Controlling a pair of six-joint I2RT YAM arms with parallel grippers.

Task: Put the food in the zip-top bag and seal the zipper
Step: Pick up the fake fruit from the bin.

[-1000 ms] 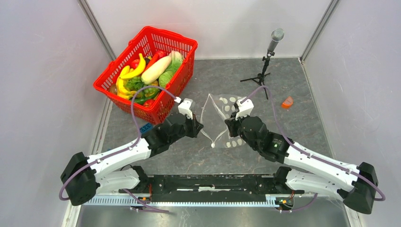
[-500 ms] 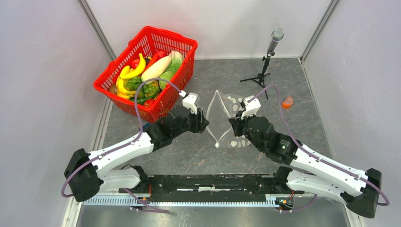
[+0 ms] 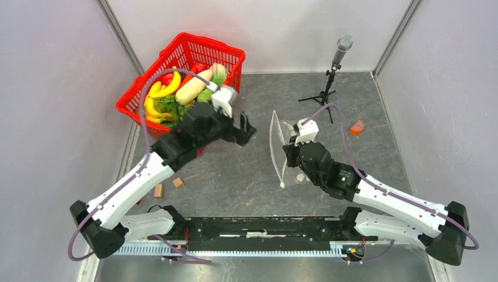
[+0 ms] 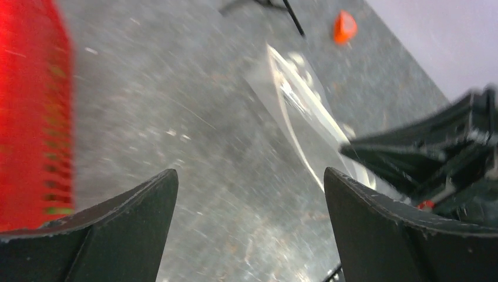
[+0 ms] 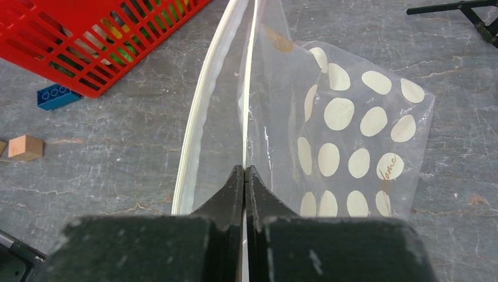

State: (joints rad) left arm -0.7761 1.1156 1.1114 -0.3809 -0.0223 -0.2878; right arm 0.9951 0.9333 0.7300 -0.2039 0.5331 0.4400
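Note:
My left gripper should grab a yellow banana near one end next. The banana's other end then stays free to go into the zip-top bag.
The zip-top bag, clear with white dots, is held up off the table in the middle. My right gripper is shut on one lip of its mouth. The other lip, carrying the whitish zipper strip, hangs free just to the left. My left gripper is open and empty, left of the bag and apart from it, beside the basket. The food, with yellow bananas, green leaves and red pieces, lies in the red basket at the back left.
A microphone on a tripod stands at the back right. A small orange piece lies right of the bag. Two wooden cubes and a blue brick lie near the basket's front. Walls close both sides.
My left gripper opened, let go of the bag's lip and swung back-left toward the basket. The bag's mouth narrowed and now hangs from the right gripper alone.

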